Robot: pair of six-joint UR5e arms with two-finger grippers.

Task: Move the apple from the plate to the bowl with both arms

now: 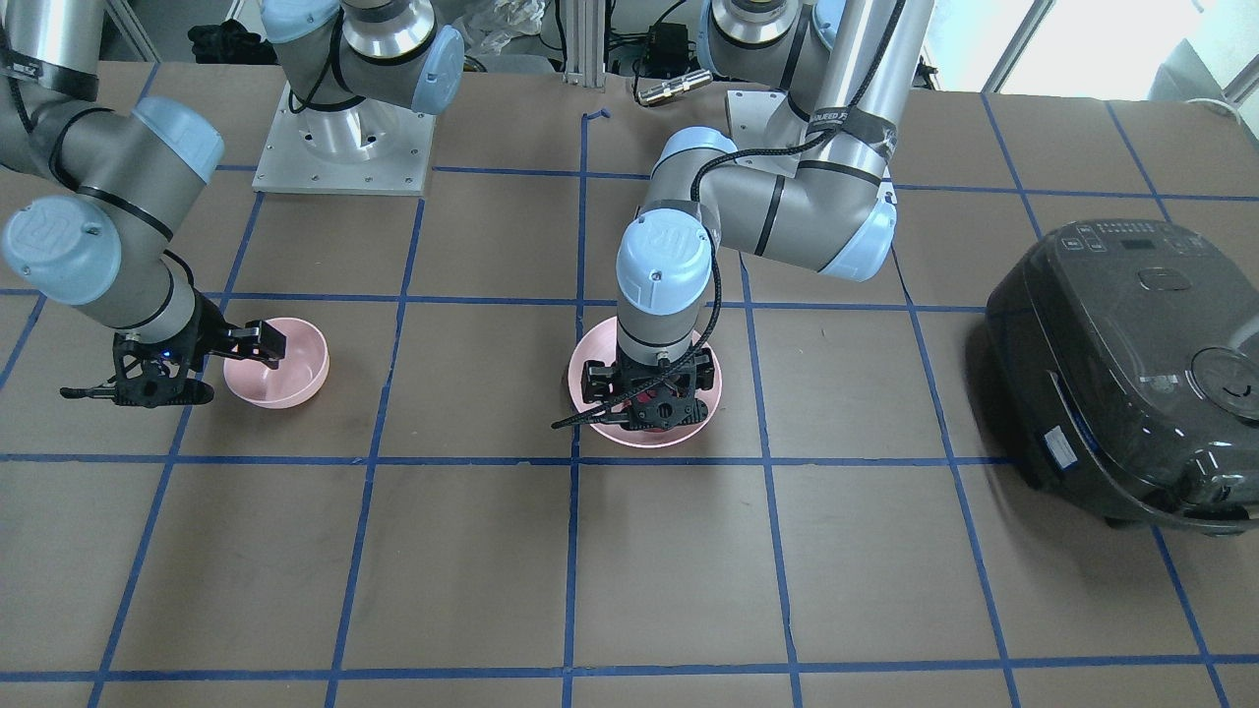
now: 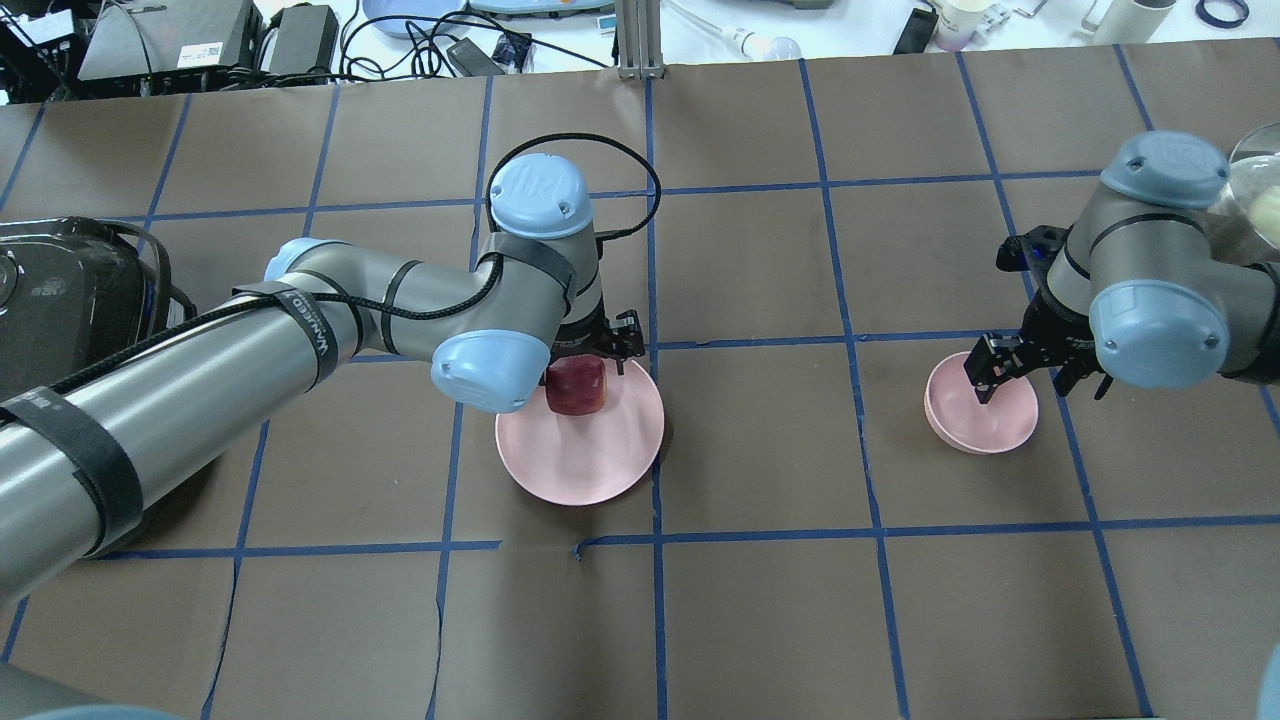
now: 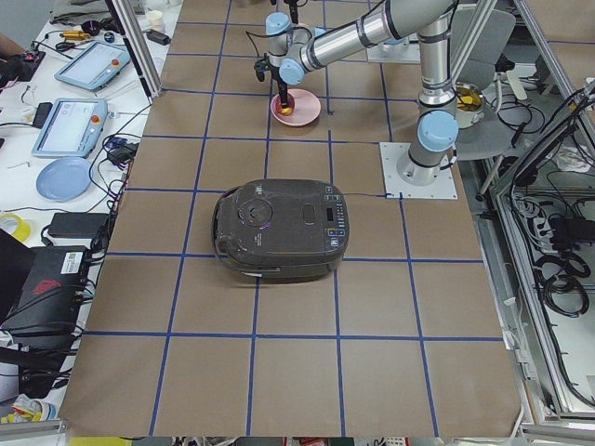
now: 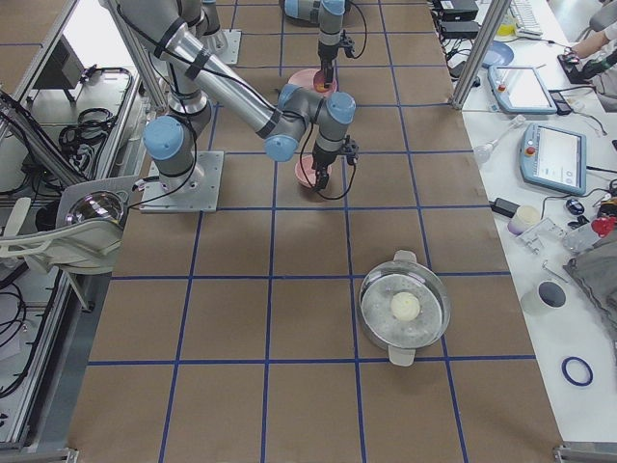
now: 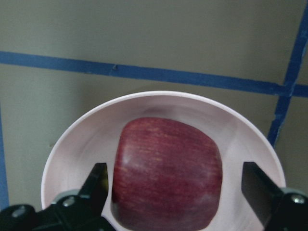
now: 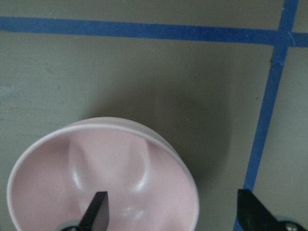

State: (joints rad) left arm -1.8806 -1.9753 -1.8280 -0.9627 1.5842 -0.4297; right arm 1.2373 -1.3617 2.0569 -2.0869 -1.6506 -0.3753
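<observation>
The small pink bowl [image 1: 281, 380] is too wide across, so next my right gripper will grab the bowl by its thin rim [image 1: 278, 364].
The dark red apple [image 2: 575, 388] lies on the far side of the wide pink plate [image 2: 590, 460]. My left gripper [image 2: 590, 365] is down over it, open. In the left wrist view the apple [image 5: 166, 173] sits between the fingers [image 5: 96, 187]; the left one is close to it and the right one stands well apart. The small deep pink bowl [image 2: 985, 420] is empty. My right gripper [image 2: 1030, 378] is open astride its rim. In the right wrist view one finger [image 6: 98, 211] is inside the bowl [image 6: 120, 168] and the other is outside it.
A black rice cooker [image 1: 1131, 374] stands on the table beyond the left arm. A pot with a glass lid [image 4: 405, 309] stands at the robot's right end of the table. Blue tape lines grid the brown table top.
</observation>
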